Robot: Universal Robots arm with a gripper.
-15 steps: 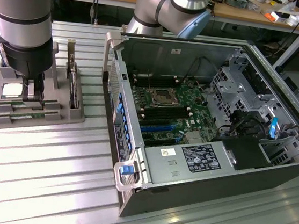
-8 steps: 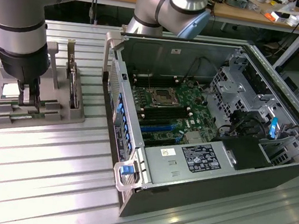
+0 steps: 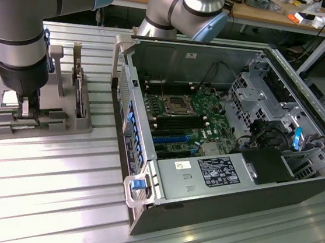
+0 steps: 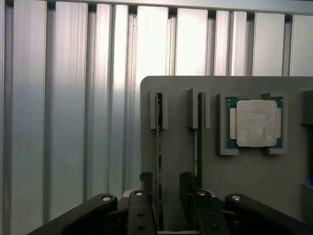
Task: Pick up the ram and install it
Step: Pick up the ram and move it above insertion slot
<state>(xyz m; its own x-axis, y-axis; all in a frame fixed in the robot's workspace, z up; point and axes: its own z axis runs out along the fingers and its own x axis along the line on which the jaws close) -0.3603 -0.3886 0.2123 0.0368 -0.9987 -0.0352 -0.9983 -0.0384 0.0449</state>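
My gripper grabs the ram by the middle of its long top edge (image 4: 159, 181) next, to install it in the motherboard.
My gripper (image 4: 166, 191) is open and low over the grey holder (image 4: 244, 181). The ram (image 4: 159, 147), a thin green stick seen edge-on, stands in a slot of the holder. It runs between my two black fingers (image 4: 145, 183) with a gap on each side. A second thin board (image 4: 199, 132) stands edge-on in the neighbouring slot, just outside my other finger. In the exterior view the gripper (image 3: 22, 108) is down at the left end of the holder (image 3: 62, 123), and the arm hides the ram there.
A square silver CPU (image 4: 256, 122) lies in a pocket of the holder. A hard drive (image 3: 82, 97) stands upright in it. The open computer case (image 3: 145, 172) with its motherboard (image 3: 180, 120) fills the exterior view's right. The ribbed metal table (image 3: 42, 201) lies around both.
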